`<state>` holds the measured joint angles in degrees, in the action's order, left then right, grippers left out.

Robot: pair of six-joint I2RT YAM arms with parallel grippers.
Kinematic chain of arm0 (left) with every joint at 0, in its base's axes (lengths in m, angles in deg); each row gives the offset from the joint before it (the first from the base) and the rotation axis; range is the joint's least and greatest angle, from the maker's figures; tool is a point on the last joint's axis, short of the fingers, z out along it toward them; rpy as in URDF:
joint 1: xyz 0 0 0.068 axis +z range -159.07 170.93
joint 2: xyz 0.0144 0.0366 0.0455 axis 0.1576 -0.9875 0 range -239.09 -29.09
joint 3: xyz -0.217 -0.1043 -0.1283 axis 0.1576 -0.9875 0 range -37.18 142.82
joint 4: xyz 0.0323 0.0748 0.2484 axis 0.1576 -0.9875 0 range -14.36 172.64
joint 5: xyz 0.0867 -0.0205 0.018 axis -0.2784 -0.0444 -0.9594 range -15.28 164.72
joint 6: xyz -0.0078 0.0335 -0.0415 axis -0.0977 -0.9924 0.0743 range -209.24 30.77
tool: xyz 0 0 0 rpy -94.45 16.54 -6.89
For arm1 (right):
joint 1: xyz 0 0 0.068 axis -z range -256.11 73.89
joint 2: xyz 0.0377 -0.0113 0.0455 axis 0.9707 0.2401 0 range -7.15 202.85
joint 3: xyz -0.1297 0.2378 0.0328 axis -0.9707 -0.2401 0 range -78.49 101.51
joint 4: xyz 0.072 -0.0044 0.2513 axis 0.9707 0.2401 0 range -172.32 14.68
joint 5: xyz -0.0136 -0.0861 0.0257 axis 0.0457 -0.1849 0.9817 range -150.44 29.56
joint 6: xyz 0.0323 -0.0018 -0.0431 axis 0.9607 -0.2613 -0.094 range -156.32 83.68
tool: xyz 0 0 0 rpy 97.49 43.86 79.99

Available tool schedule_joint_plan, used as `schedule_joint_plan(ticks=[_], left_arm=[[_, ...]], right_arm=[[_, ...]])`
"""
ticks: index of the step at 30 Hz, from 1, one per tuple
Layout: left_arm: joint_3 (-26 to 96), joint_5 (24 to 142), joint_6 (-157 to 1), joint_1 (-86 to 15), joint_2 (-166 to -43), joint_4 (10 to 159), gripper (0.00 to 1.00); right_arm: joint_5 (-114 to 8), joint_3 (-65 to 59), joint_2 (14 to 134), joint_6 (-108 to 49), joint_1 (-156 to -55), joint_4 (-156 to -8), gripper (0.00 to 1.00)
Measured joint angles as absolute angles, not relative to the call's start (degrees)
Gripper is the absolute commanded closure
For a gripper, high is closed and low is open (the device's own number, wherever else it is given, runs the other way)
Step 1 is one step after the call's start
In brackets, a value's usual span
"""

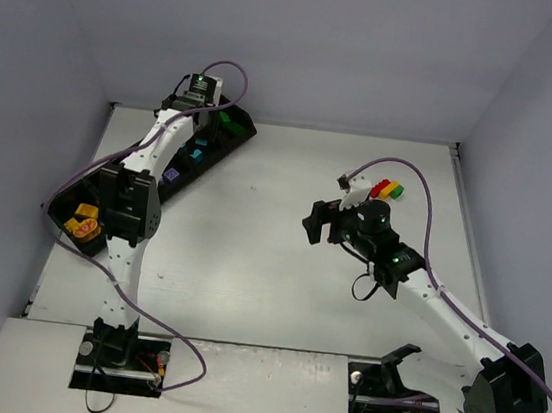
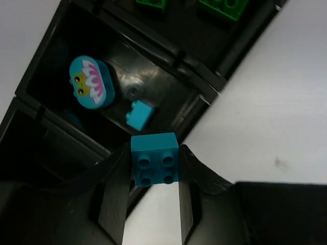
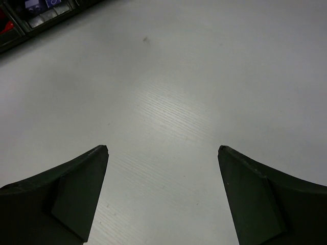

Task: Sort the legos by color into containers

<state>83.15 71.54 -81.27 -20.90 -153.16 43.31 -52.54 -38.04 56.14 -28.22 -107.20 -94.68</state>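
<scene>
The teal lego hangs over the tray's near side, so the left gripper has to keep hold of it until it has moved about 5 cm outward and about 4 cm down, to the teal pieces' section of the tray. Only then should it let go.
My left gripper (image 2: 154, 147) is shut on a teal lego (image 2: 154, 164), studs toward the camera, just over the near wall of the black tray (image 2: 204, 81). The compartment beyond it holds a round teal piece with a face (image 2: 92, 82) and a small teal lego (image 2: 139, 115). Green legos (image 2: 220, 7) lie in the compartment after that. In the top view the tray (image 1: 247, 132) runs diagonally at the left. A red, yellow and green stack of legos (image 1: 391, 190) sits on the table behind my right gripper (image 1: 322, 224), which is open over bare table (image 3: 163, 150).
The tray's near end holds yellow and orange pieces (image 1: 83, 221), and a lilac piece (image 1: 171, 174) lies mid-tray. The left arm (image 1: 167, 133) stretches along the tray. Purple cables loop off both arms. Walls close the table at the back and sides.
</scene>
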Motion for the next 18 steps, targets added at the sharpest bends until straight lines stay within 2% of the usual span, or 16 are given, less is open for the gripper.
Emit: schedule_joint_plan(ticks=[2,3,6,9,10,13,18], left_arm=[[85.0,70.4,-81.7,-20.1,-156.5,45.0,0.97],[86.0,70.0,-81.8,-19.7,-158.0,45.8,0.96],[88.0,69.0,-81.8,-18.8,-161.5,48.2,0.85],[90.3,68.7,-81.8,-18.1,-164.0,49.5,0.71],[90.9,68.7,-81.7,-18.0,-164.6,49.7,0.64],[91.9,68.7,-81.6,-17.7,-165.4,50.5,0.54],[92.3,69.0,-81.3,-17.6,-165.5,51.3,0.46]], right_arm=[[-52.8,-37.6,56.2,-27.3,-107.2,-94.7,0.15],[-52.9,-37.3,56.2,-27.0,-107.1,-94.6,0.19],[-53.0,-36.8,56.1,-25.9,-106.7,-94.7,0.21],[-53.7,-36.8,56.1,-25.0,-106.2,-94.3,0.21],[-54.0,-36.8,56.1,-24.6,-106.0,-93.9,0.20],[-55.6,-35.7,56.8,-23.5,-104.8,-91.6,0.19],[-59.5,-31.5,60.3,-21.2,-102.0,-89.1,0.19]])
